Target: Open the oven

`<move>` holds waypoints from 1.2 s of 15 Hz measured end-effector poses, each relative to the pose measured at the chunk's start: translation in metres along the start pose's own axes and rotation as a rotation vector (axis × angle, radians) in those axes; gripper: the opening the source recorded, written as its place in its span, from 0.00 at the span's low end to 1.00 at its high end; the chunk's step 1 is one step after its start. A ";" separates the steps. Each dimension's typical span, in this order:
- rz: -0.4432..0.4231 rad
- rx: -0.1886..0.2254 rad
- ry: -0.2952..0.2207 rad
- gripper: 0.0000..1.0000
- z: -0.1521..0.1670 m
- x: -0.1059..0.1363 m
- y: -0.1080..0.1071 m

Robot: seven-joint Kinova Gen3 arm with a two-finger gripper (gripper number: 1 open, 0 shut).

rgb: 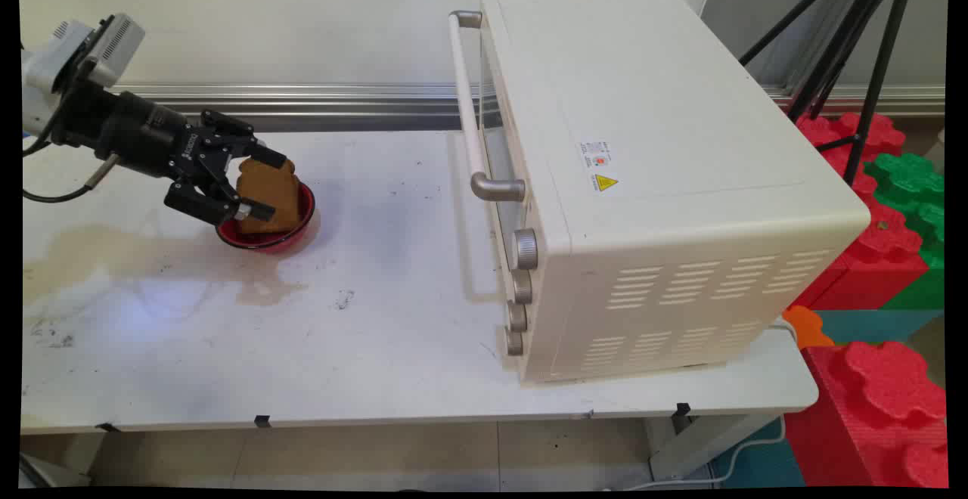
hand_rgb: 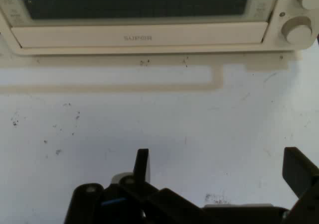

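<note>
My gripper should grab the door of the toaster oven next, by the white handle bar, to pull the oven open.
At the table's left, my gripper reaches in slanting down from the left, over a red bowl. A brown slice of bread stands tilted in the bowl. In the main view one black finger lies over the slice's top edge and the other over its lower edge. The gripper is open in the hand view, its fingers wide apart with only bare table between them. Neither the bread nor the bowl shows there, so I cannot tell whether the fingers touch the slice.
A large cream toaster oven stands on the table's right half, door shut, its handle and knobs facing the gripper. The gripper's tan shadow lies before the bowl. Red and green foam blocks and a tripod stand to the right of the table.
</note>
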 end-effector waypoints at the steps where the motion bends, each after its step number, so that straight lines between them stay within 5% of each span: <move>1: -0.002 0.000 0.002 1.00 0.000 0.000 0.000; 18: -0.056 -0.038 0.209 1.00 -0.008 0.065 0.002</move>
